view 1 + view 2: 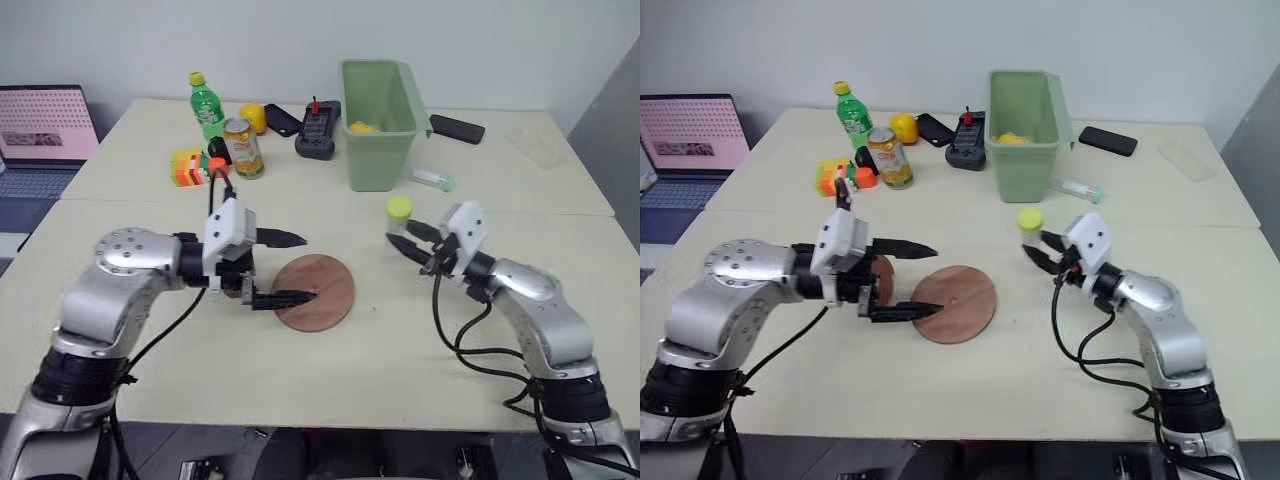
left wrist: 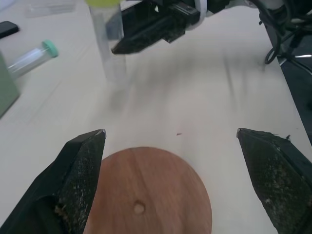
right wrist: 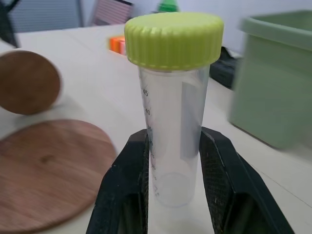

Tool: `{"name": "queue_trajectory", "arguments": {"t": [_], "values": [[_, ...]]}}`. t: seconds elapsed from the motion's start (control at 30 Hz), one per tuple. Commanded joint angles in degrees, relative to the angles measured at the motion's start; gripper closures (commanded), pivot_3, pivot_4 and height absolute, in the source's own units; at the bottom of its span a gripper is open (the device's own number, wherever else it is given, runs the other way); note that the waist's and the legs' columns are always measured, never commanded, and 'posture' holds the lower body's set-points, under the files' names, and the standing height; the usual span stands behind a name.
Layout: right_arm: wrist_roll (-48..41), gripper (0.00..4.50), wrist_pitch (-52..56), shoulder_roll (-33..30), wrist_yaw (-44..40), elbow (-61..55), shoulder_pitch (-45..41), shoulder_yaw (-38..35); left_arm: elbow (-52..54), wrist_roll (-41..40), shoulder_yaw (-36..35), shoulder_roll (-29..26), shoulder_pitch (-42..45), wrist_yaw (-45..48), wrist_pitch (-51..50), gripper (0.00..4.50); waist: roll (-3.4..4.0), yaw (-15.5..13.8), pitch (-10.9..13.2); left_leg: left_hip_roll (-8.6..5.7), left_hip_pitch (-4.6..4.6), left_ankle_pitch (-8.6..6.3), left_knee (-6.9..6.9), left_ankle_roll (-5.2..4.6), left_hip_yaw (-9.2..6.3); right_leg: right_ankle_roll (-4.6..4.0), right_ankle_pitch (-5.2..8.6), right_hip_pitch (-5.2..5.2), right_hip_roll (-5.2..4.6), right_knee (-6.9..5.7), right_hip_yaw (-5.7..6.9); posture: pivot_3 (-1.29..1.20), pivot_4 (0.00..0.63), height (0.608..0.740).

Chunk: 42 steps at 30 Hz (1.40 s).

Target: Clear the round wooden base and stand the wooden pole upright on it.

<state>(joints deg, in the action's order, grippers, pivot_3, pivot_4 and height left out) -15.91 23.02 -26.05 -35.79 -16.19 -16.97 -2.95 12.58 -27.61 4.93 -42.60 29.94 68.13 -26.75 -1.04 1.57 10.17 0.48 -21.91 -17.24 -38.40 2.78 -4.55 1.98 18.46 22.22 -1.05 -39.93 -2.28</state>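
In the right wrist view the tube's rounded base [image 3: 174, 195] hangs above the white table and if I opened now, it would drop, so my right gripper should keep holding the clear tube [image 3: 173, 126]. It needs to move about 15 cm to the right and lower about 5 cm first, then let go.
The round wooden base [image 1: 322, 291] lies flat mid-table with a small centre hole and nothing on it. My left gripper [image 1: 305, 267] hangs open over its left edge, one finger on each side. Behind that gripper shows the thick disc [image 1: 880, 272] of the wooden pole [image 3: 27, 80], lying on the table; its rod is hidden. Right of the base, my right gripper [image 1: 405, 238] is shut on a clear tube [image 3: 173, 126] with a yellow-green cap [image 1: 399, 210], which it holds upright. In the left wrist view, the base [image 2: 151, 195] sits below the tube [image 2: 109, 53].
A green bin [image 1: 378, 125] stands behind the base. A green-capped tube [image 1: 432, 179] lies beside it. A can [image 1: 243, 147], green bottle [image 1: 207, 105], orange block [image 1: 186, 166], black device [image 1: 318, 130] and phone [image 1: 457, 129] sit further back, with a laptop [image 1: 45, 125] at far left.
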Motion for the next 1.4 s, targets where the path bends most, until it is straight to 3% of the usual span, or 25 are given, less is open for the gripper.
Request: {"name": "queue_trajectory", "arguments": {"t": [0.03,0.13,0.27,0.57,0.6,0.63,0.77,0.97,1.23,1.4], "values": [[0.33,3.4,-0.65,-1.95,7.36,0.17,5.85,-13.55,-5.65,5.95,7.92,9.13,6.48,-1.39,6.79,0.0,-0.03,-0.62,0.02,-0.07,-0.05,0.0,-0.06,0.0,-0.02,0.03,0.03,-0.06,-0.02,0.0,0.1,0.0,0.15,0.74],[-0.34,3.4,-1.29,-1.2,11.15,2.7,9.3,-19.75,-11.6,9.84,11.98,16.21,11.67,-3.72,8.84,0.0,0.01,-1.13,0.0,-0.12,-0.1,0.01,-0.2,0.0,0.19,0.03,0.02,-0.02,-0.01,-0.05,0.0,0.0,0.15,0.74],[-0.18,3.4,-1.73,-0.98,12.32,2.97,11.52,-20.89,-16.0,12.33,14.8,21.94,14.9,-4.61,10.4,0.0,0.04,0.04,-0.02,-0.13,-0.1,-0.02,-0.34,-0.04,0.3,0.03,0.02,-0.01,0.01,-0.16,-0.17,0.0,0.15,0.74],[-3.14,3.4,-0.3,1.34,14.97,2.51,13.83,-22.84,-17.14,13.89,15.92,25.49,15.54,-4.94,8.94,0.0,0.15,0.32,-0.07,0.0,-0.04,-0.02,-0.34,-0.05,0.27,0.03,0.02,-0.02,0.11,-0.24,-0.19,0.0,0.15,0.74],[-3.42,2.7,-0.3,1.49,15.16,2.34,14.04,-22.89,-17.09,14.05,15.92,25.56,15.48,-4.93,8.9,0.0,0.15,0.23,-0.07,-0.02,-0.04,-0.02,-0.34,-0.05,0.26,0.03,0.02,-0.02,0.09,-0.24,-0.2,0.0,0.15,0.74],[-3.72,2.65,-0.2,1.69,15.47,2.17,14.15,-23.04,-17.02,14.08,15.88,25.56,15.44,-4.8,8.86,0.0,0.15,0.22,-0.07,-0.04,-0.04,-0.02,-0.35,-0.05,0.24,0.03,0.02,-0.02,0.07,-0.24,-0.2,0.0,0.15,0.74],[-5.43,1.71,0.5,2.25,16.59,0.43,15.32,-23.89,-16.22,14.21,15.86,25.28,14.95,-4.26,8.42,0.0,0.16,0.19,-0.08,-0.06,-0.04,-0.02,-0.36,-0.05,0.19,0.03,0.02,-0.02,0.05,-0.24,-0.2,0.0,0.15,0.74],[-7.28,0.09,1.61,2.75,18.81,-3.09,16.02,-24.58,-15.93,14.48,14.29,25.27,15.08,-4.95,10.43,0.0,0.17,0.21,-0.08,-0.05,-0.03,-0.02,-0.35,-0.04,0.16,0.03,0.02,-0.03,0.05,-0.24,-0.21,0.0,0.15,0.74],[-10.54,0.03,3.11,-1.93,18.49,-10.61,13.78,-26.21,-14.52,11.23,8.51,21.75,15.23,-5.51,6.79,0.0,0.24,0.22,-0.08,-0.04,-0.03,-0.02,-0.36,-0.05,0.1,0.03,0.02,-0.03,0.06,-0.24,-0.18,0.0,0.15,0.74],[-15.26,0.03,8.12,-12.04,12.2,-15.04,10.16,-26.22,-12.08,7.84,0.48,13.64,15.92,-4.77,3.07,0.0,0.26,0.42,-0.07,-0.05,-0.04,-0.02,-0.38,-0.05,0.11,0.03,0.02,-0.01,0.05,-0.24,-0.2,0.0,0.15,0.74]]}}
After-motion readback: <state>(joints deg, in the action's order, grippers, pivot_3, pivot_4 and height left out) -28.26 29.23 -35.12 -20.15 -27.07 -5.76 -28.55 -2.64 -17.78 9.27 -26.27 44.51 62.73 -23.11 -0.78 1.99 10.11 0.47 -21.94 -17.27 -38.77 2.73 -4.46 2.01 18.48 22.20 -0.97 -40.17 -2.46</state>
